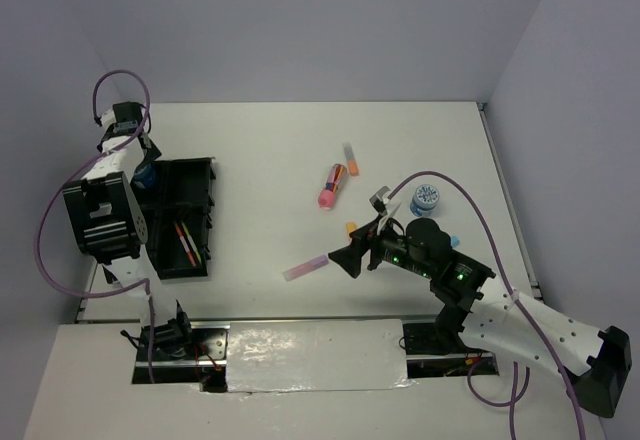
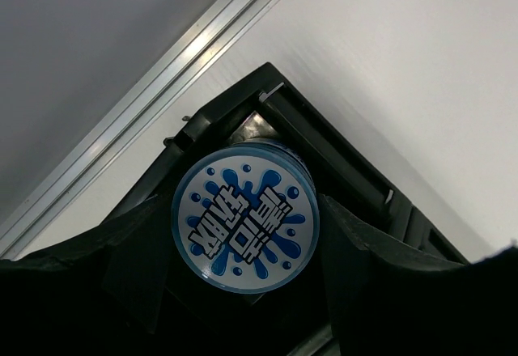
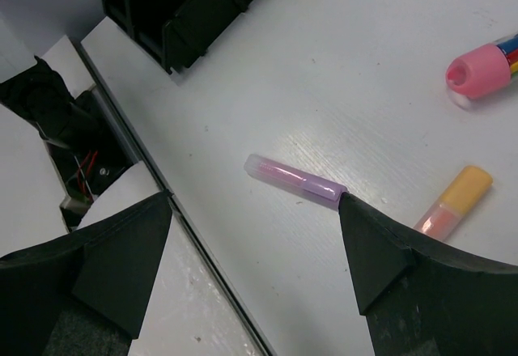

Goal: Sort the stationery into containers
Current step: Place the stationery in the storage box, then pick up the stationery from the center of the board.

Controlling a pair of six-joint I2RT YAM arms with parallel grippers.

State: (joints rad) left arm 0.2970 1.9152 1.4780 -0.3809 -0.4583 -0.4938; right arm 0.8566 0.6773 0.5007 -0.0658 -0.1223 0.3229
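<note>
The jar is upright inside the sides of the tray's far corner section and would land in the section, so my left gripper should open its fingers.
My left gripper point(image 2: 243, 214) is shut on a round blue-white patterned jar point(image 2: 244, 220), one finger on each side, over the far corner compartment of the black organiser tray point(image 2: 324, 141). Two thin pens point(image 1: 185, 243) lie in a near compartment of the tray point(image 1: 207, 222). My right gripper point(image 3: 255, 202) stands open and holds nothing. It hangs fairly high over the table just short of a lilac stick point(image 3: 295, 182), whose end shows beside the right fingertip. A second jar point(image 1: 427, 198), a pink-capped clear tube of coloured pens point(image 1: 332, 185) and an orange stick point(image 3: 455, 204) lie on the table.
Another short stick point(image 1: 351, 158) lies beyond the tube, and a light-blue one point(image 1: 455, 241) shows beside the right arm. A metal rail point(image 3: 202, 243) and cable openings run along the table's near edge. Grey walls close the far and side edges.
</note>
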